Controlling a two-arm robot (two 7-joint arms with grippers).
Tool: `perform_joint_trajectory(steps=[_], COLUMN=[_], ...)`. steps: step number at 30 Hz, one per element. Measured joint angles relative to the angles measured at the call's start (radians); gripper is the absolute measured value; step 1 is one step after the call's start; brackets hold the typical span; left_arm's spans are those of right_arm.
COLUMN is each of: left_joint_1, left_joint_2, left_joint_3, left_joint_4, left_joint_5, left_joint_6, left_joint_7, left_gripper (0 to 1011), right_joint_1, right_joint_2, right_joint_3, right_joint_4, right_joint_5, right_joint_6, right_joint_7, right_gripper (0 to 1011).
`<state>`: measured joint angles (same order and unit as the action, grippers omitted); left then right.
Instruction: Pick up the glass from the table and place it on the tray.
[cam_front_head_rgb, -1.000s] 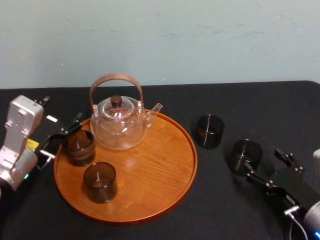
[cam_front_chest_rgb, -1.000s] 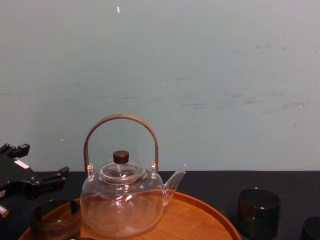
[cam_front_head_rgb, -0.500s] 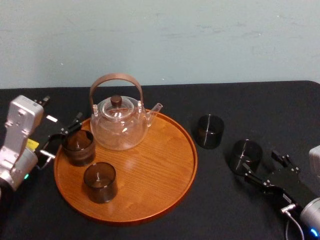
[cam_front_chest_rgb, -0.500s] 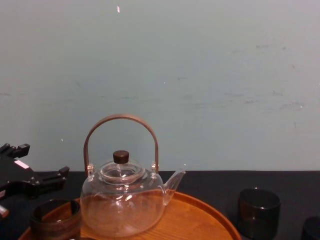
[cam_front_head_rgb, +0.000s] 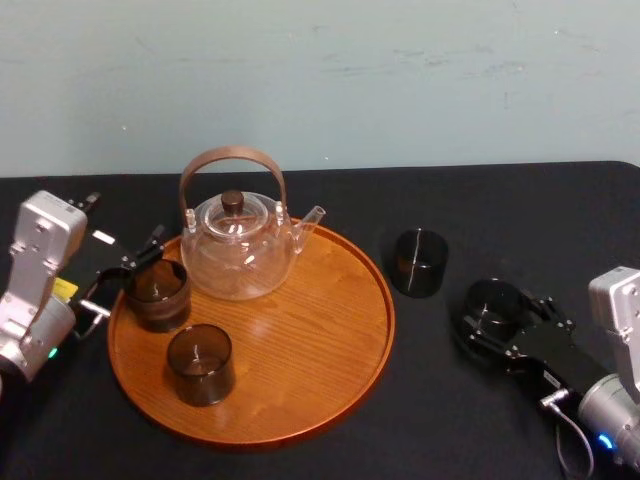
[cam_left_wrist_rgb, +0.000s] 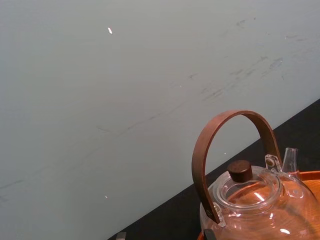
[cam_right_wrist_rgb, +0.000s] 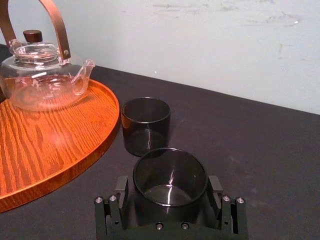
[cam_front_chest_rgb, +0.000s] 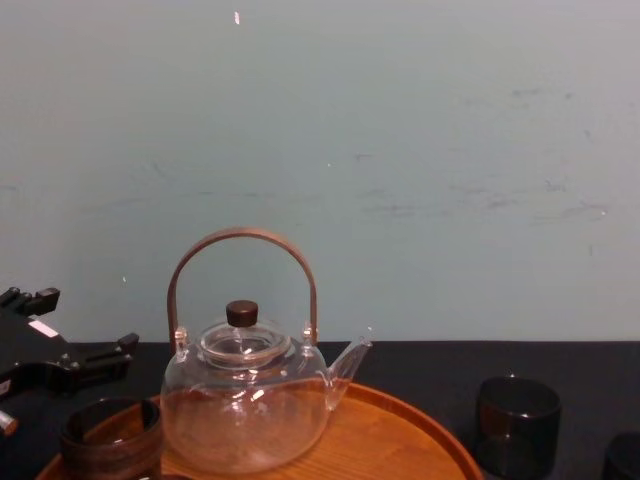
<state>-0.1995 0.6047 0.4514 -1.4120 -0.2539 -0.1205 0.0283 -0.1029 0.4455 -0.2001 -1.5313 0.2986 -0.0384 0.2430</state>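
Note:
The robot's right gripper needs to set the dark glass on the wooden tray (cam_right_wrist_rgb: 55, 142), so next it should pick up the glass by its round side (cam_right_wrist_rgb: 167, 212).
A dark smoky glass (cam_front_head_rgb: 493, 305) stands on the black table right of the tray, and my right gripper (cam_front_head_rgb: 505, 322) is open around it. In the right wrist view this glass (cam_right_wrist_rgb: 170, 175) sits between the two fingers (cam_right_wrist_rgb: 122, 189), upright and resting on the cloth. A second dark glass (cam_front_head_rgb: 419, 262) stands on the table nearer the tray; the right wrist view shows it (cam_right_wrist_rgb: 146, 125) just ahead. The round wooden tray (cam_front_head_rgb: 380, 300) carries two more dark glasses (cam_front_head_rgb: 157, 293) (cam_front_head_rgb: 200, 363). My left gripper (cam_front_head_rgb: 125, 272) is open at the tray's left edge, beside the rear glass.
A clear glass teapot (cam_front_head_rgb: 238, 245) with a brown arched handle stands at the back of the tray (cam_front_chest_rgb: 400, 440); the chest view shows it (cam_front_chest_rgb: 245, 400) side-on. A pale wall runs behind the table. Bare wood lies across the tray's right half.
My right gripper has moved left from the right side of the right-hand glass until its fingers stand on either side of it. The left arm, tray, teapot and other glasses have not moved.

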Motion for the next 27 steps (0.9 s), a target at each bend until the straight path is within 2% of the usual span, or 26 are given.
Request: perform_joint_trajectory(steps=[14, 20, 27], left_joint_1=[0.0, 0.0, 0.0], left_joint_2=[0.0, 0.0, 0.0], left_joint_3=[0.0, 0.0, 0.0], left_joint_4=[0.0, 0.0, 0.0], left_joint_5=[0.0, 0.0, 0.0], left_joint_6=[0.0, 0.0, 0.0], left_joint_7=[0.0, 0.0, 0.0], left_gripper=[1001, 1001, 1001], right_joint_1=[0.074, 0.083, 0.083], right_joint_2=[-0.044, -0.063, -0.061], right_joint_3=[-0.007, 0.003, 0.003], right_joint_4=[0.086, 0.104, 0.103], right_joint_5=[-0.034, -0.037, -0.037], right_joint_6=[0.007, 0.006, 0.006], right_joint_7=[0.052, 0.057, 0.057], right_gripper=[1002, 1002, 1002])
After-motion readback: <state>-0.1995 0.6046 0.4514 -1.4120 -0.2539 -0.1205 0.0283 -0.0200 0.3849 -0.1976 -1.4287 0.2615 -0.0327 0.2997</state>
